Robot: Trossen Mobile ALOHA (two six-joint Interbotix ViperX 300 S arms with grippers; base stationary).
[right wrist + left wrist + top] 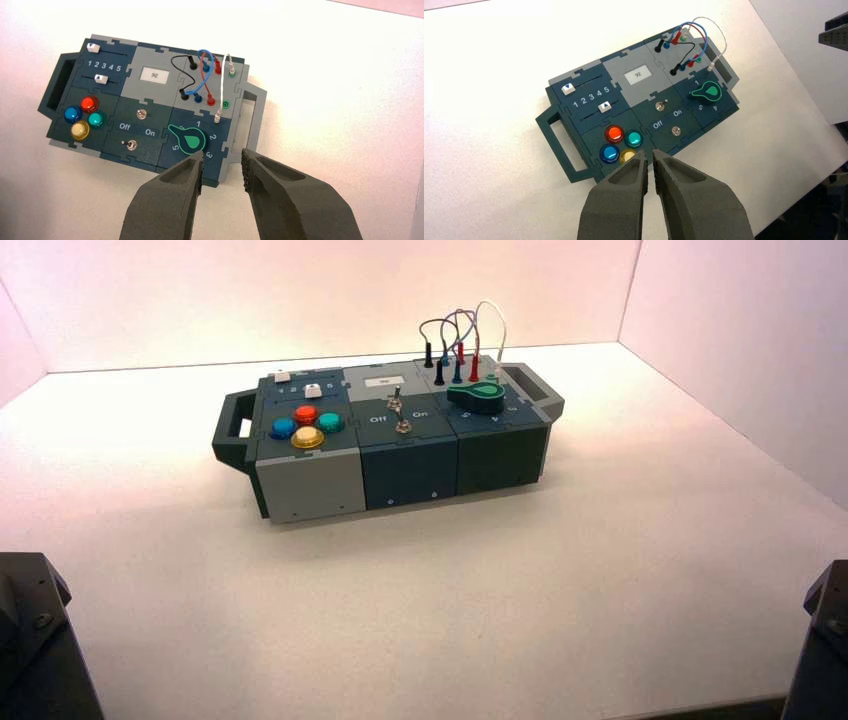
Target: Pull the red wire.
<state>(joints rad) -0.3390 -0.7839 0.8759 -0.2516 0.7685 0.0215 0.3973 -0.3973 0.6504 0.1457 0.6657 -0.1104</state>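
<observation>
I need to grab the red wire next with my right gripper by its nearer red plug (pixel 211 100), which stands upright, because the wire arches slack (pixel 203 75) and tangles with the blue one.
The red wire (pixel 211 99) arches between two slim red pin plugs in the socket panel at the box's far right corner. It also shows in the high view (pixel 474 368) and the left wrist view (pixel 690 63). My right gripper (pixel 222 162) is open and holds nothing. It hovers well short of the box, off the corner by the green knob (pixel 192 140). My left gripper (pixel 650 156) is shut and empty, back from the box's front edge near the coloured buttons (pixel 614 134). Both arms sit low at the near corners in the high view.
Black (pixel 176 62), blue (pixel 205 53) and white (pixel 223 85) wires are plugged in beside the red one. The box (pixel 310 485) also bears two toggle switches (pixel 141 114) marked Off and On, two sliders, a display reading 92 (pixel 154 75) and a handle at each end. White walls stand behind and to the right.
</observation>
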